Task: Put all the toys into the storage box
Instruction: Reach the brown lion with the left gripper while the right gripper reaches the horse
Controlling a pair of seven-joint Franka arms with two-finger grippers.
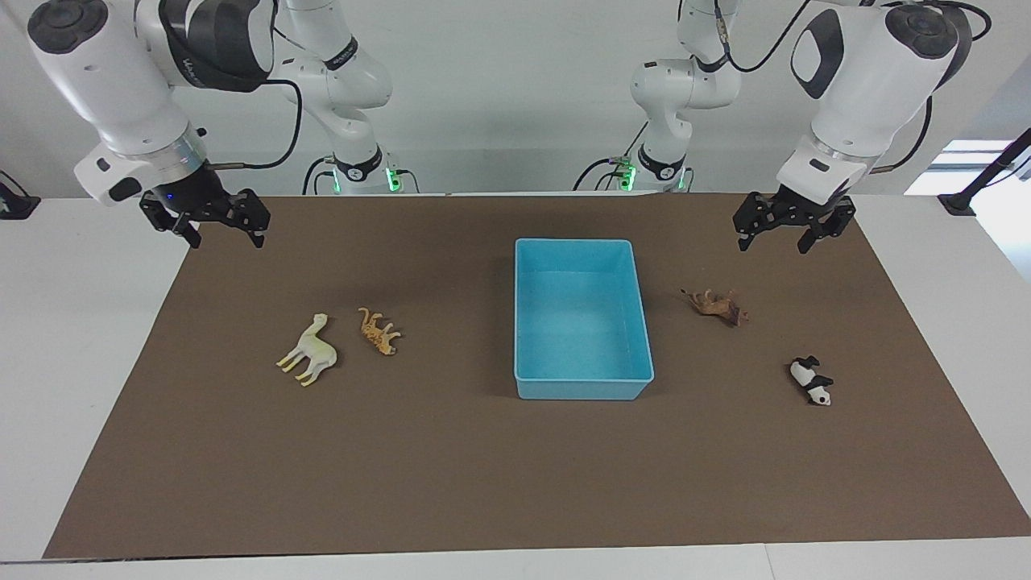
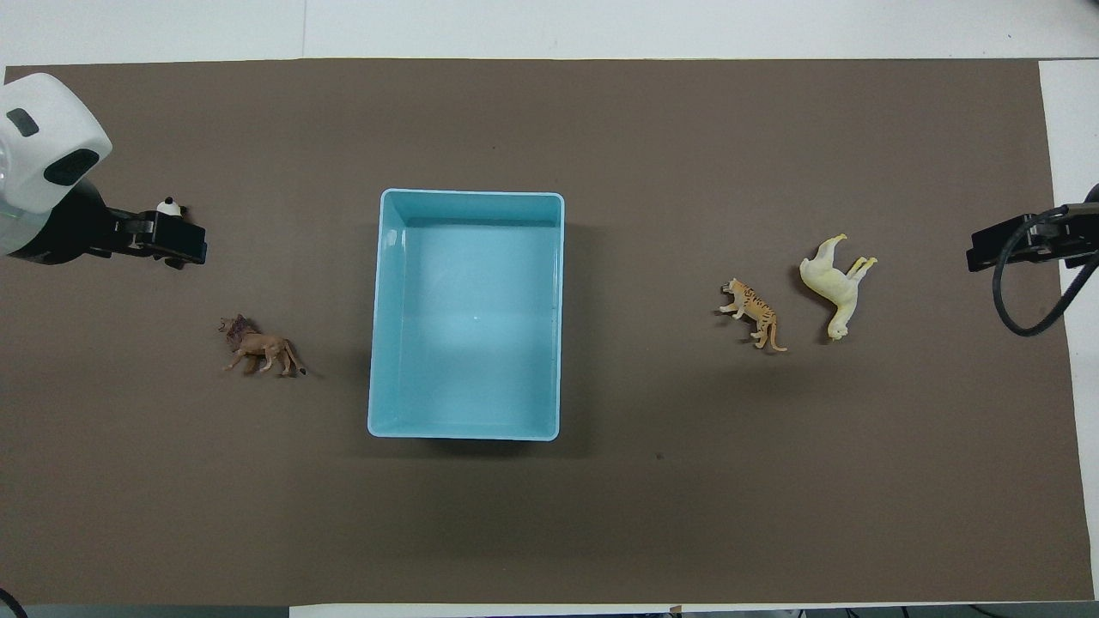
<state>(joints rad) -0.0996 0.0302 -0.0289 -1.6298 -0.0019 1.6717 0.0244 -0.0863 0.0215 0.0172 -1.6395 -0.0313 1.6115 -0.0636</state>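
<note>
The right gripper grabs the cream-white llama by its body point(image 2: 826, 277) next. My right gripper then puts the llama into the storage box.
The light blue storage box point(image 1: 581, 390) point(image 2: 468, 196) stands with nothing in it at the middle of the brown mat. A cream llama point(image 1: 310, 350) point(image 2: 833, 283) and an orange leopard point(image 1: 378, 330) point(image 2: 754, 311) lie on their sides toward the right arm's end. A brown lion point(image 1: 717, 306) point(image 2: 258, 345) and a panda point(image 1: 811, 380) point(image 2: 170, 206) lie toward the left arm's end, the panda farther from the robots. My left gripper point(image 1: 793, 234) point(image 2: 185, 243) hangs open over the mat's corner, holding nothing; in the overhead view it hides most of the panda. My right gripper point(image 1: 225, 232) point(image 2: 979, 249) hangs open over the mat's edge, holding nothing.
The brown mat point(image 1: 483, 467) covers most of the white table point(image 1: 72, 338). A black cable point(image 2: 1026, 292) loops below the right gripper in the overhead view. A black stand point(image 1: 991, 181) is at the table's edge by the left arm.
</note>
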